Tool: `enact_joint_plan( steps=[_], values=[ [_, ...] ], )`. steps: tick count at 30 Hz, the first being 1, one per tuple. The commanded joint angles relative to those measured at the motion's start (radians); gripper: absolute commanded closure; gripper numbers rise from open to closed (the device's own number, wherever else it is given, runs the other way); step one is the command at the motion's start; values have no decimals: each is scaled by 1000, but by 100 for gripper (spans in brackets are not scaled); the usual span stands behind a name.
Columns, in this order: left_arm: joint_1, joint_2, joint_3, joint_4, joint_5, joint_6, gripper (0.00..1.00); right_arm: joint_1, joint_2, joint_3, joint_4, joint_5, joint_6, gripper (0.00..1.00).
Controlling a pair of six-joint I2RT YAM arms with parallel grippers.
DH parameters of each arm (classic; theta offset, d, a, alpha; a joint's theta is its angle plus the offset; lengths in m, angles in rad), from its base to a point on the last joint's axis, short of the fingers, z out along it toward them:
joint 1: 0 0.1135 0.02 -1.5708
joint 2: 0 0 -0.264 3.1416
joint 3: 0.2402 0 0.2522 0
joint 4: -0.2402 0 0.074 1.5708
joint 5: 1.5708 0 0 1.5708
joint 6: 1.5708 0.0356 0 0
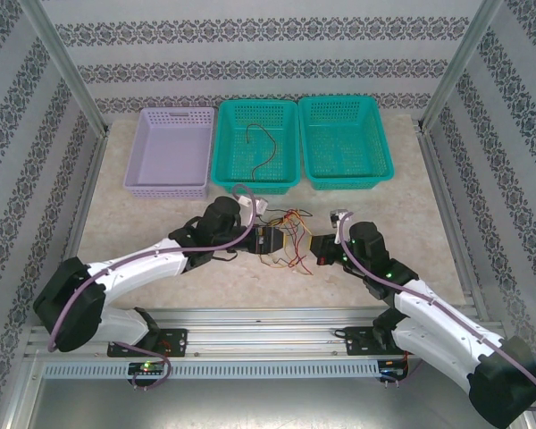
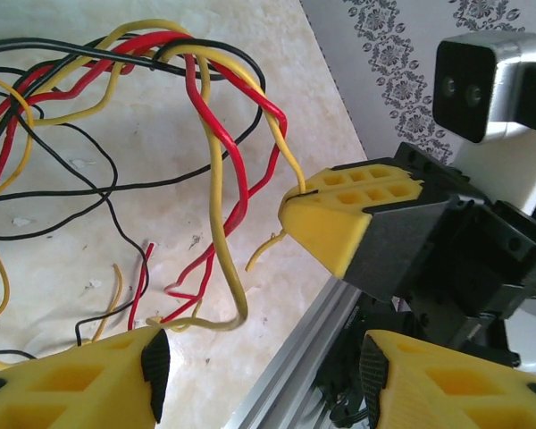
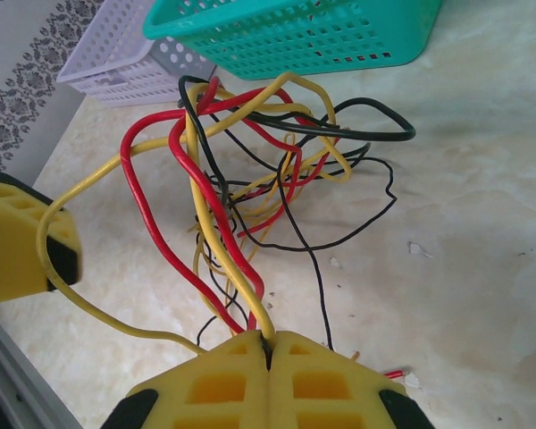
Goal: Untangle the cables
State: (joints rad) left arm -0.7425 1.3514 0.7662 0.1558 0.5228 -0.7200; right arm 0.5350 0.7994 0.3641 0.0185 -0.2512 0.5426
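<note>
My left gripper grabs the loop hanging clear of the knot next, to untangle the yellow cable [image 3: 223,259].
The cables [image 1: 290,243] are a tangle of thin red, yellow and black wires on the table between my two grippers. My left gripper [image 1: 270,239] is at the tangle's left side. In the left wrist view it [image 2: 259,368] stands open, and a yellow loop [image 2: 216,268] hangs just above its left fingertip. Nothing lies between the pads. My right gripper [image 1: 322,248] is at the tangle's right side, shut [image 3: 268,344] on a yellow cable [image 3: 223,259] that rises into the knot [image 3: 250,170]. The left wrist view shows the same grip [image 2: 290,198].
Three baskets stand along the back: lilac [image 1: 165,189], a teal middle one [image 1: 255,183] with one loose cable [image 1: 261,147] inside, and a teal one on the right [image 1: 347,179]. An aluminium rail [image 2: 313,349] runs along the table's near edge.
</note>
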Motion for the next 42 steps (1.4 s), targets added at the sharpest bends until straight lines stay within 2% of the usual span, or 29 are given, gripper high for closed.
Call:
enact_joint_plan(
  steps=[1,5,8,10,14,15,17,20,22,28,33,36,42],
  values=[
    [-17,24,31,83,-2,-2,41,13,-2,29,29,9,-21,100],
    [-18,56,30,98,-12,2,49,23,3,30,39,-6,-21,100],
    [-18,72,33,114,-24,1,64,32,3,27,53,-22,-22,100],
    [-18,82,38,120,-27,3,70,36,3,29,54,-19,-20,100],
    [-18,81,46,100,-56,21,97,42,-3,29,51,-17,-21,100],
    [-18,72,47,86,-66,28,100,42,-6,30,43,-8,-24,100],
    [-13,40,46,59,-84,44,100,41,-12,29,16,31,-27,100],
    [10,-67,36,-15,-117,75,100,32,-11,18,-43,165,-7,100],
    [42,-164,39,-103,-139,106,100,-12,4,4,-74,204,24,100],
    [185,-403,92,-380,-130,198,100,-204,50,-71,-71,146,134,100],
    [320,-509,163,-551,-92,247,100,-249,51,-83,-97,187,156,100],
    [371,-545,227,-629,-100,276,100,-275,48,-95,-97,182,167,100],
    [416,-576,409,-743,-224,354,100,-291,54,-104,-91,176,175,100]
  ],
)
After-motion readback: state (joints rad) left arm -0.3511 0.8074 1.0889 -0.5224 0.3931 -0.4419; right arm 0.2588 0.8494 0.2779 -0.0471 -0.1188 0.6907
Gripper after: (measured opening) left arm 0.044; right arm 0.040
